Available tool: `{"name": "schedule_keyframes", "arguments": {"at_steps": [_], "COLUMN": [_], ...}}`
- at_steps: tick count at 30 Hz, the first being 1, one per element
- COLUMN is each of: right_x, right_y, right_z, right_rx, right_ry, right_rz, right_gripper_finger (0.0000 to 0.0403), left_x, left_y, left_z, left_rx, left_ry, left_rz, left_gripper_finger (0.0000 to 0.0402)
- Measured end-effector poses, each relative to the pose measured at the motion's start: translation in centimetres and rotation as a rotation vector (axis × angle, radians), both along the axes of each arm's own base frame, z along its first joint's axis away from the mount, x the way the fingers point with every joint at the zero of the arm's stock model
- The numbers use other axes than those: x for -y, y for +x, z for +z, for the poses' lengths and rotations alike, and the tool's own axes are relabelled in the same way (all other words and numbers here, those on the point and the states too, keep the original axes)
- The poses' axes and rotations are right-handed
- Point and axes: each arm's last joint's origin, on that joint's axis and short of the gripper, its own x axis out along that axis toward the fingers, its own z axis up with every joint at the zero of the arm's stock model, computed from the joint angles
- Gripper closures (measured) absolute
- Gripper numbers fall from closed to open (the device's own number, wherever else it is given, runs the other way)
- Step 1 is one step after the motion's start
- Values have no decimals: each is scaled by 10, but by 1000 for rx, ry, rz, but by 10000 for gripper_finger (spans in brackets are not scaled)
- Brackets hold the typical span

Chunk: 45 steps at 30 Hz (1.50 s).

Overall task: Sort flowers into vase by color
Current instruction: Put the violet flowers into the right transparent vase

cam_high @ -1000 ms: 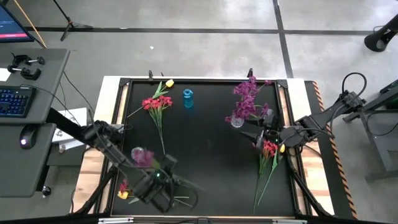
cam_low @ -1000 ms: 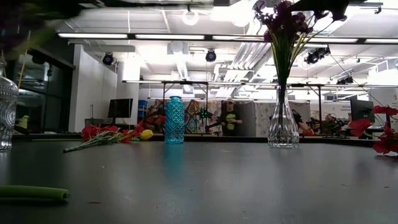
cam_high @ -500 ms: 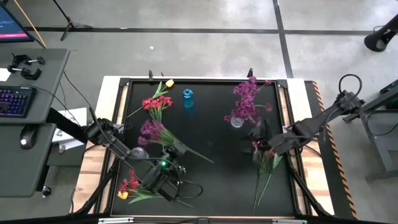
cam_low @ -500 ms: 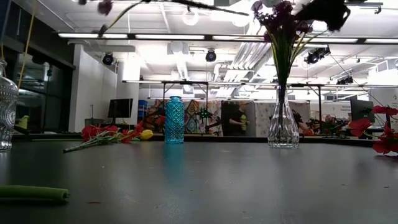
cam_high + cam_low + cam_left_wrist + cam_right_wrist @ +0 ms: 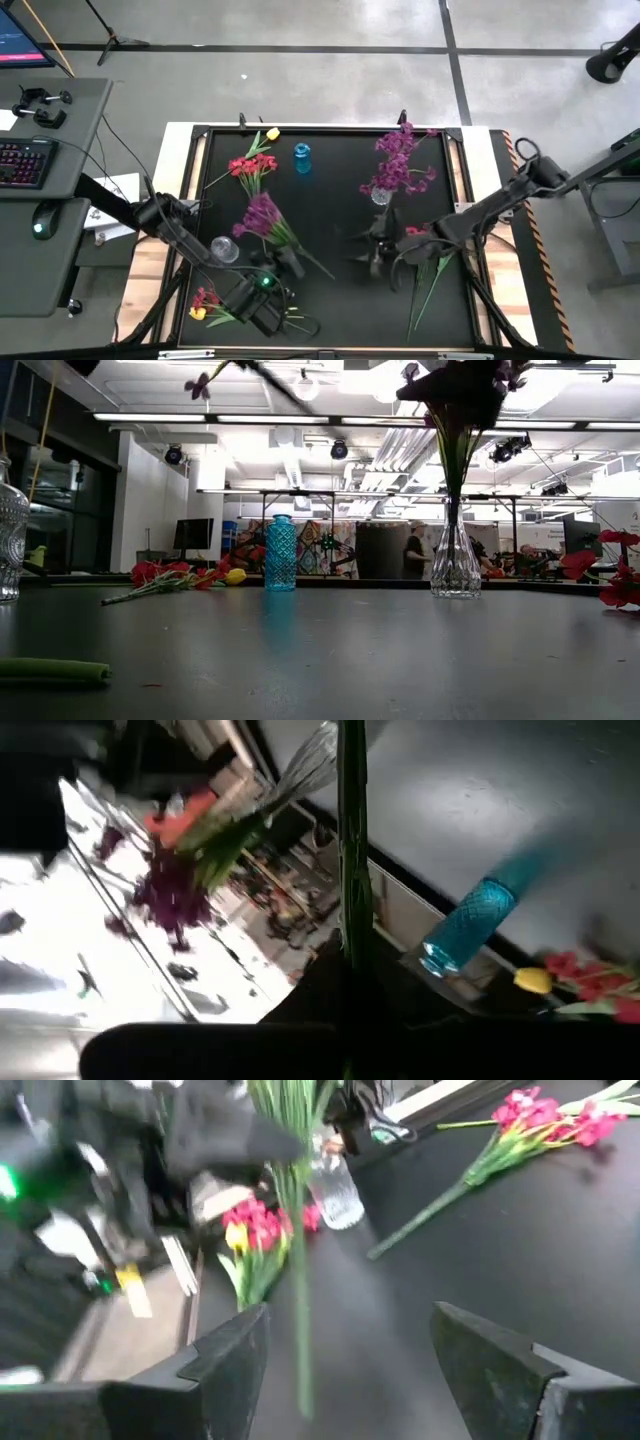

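Note:
I will next take the purple flower bunch by its green stem from my left gripper with my right gripper, to add it to the vase of purple flowers.
My left gripper is shut on a purple flower bunch held high over the table's near left. Its blossoms point toward the far left and its stem end toward the right. My right gripper stands open near the table's middle, facing that stem without touching it. A clear vase stands on the left. A second clear vase at the far right holds purple flowers. A blue vase stands at the far middle. My left gripper pinches the purple bunch's green stem between its two fingers, partway along its length. The fingers themselves are dark and hide the exact spot. The bunch is lifted clear of the table, its stem slanting across the top of the low view.
Red flowers and a yellow bud lie at the far left. A red and yellow bunch lies near the left front corner. More red flowers with long stems lie on the right. The red and yellow bunch's green stem lies near the front.
My left gripper has rolled its wrist. The purple bunch has swung from above the left clear vase, so its blossoms now lie toward the far left and its stem toward the right. My right gripper has moved down and toward the table's left and near edge, away from the red flowers, staying open.

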Motion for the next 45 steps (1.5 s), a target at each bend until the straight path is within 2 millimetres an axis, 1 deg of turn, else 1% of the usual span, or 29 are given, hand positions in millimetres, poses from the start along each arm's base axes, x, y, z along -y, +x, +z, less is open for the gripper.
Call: {"name": "schedule_keyframes", "arguments": {"at_steps": [3, 6, 12, 18, 21, 25, 30, 36, 45], "right_x": [-1, 0, 5, 6, 8, 9, 8, 8, 9], "right_y": [12, 20, 31, 45, 47, 51, 52, 52, 52], "right_z": [-8, -17, -31, -36, -41, -47, -46, -46, -47], "right_rx": [35, 27, 12, 71, 58, 46, 60, 61, 51], "right_ry": [46, 70, 82, 116, 112, 111, 99, 87, 61], "right_rz": [-20, -39, -60, 46, 59, 92, 124, 112, 106], "right_gripper_finger": [137, 137, 137, 137, 137, 137, 137, 137, 137], "left_x": [-1, 1, 6, 5, 4, 1, -6, -11, -11], "left_y": [-1, 1, 10, 23, 30, 37, 46, 56, 60], "left_z": [-14, -21, -22, -22, -20, -19, -18, -16, -14], "left_rx": [-80, -84, -55, -83, -61, -72, -75, -69, -51], "left_ry": [68, 78, 47, -23, -30, -62, -67, -86, -109], "left_rz": [-37, -57, -89, -125, -131, -151, -155, -176, -199], "left_gripper_finger": [401, 401, 401, 401, 401, 401, 401, 401, 401]}}
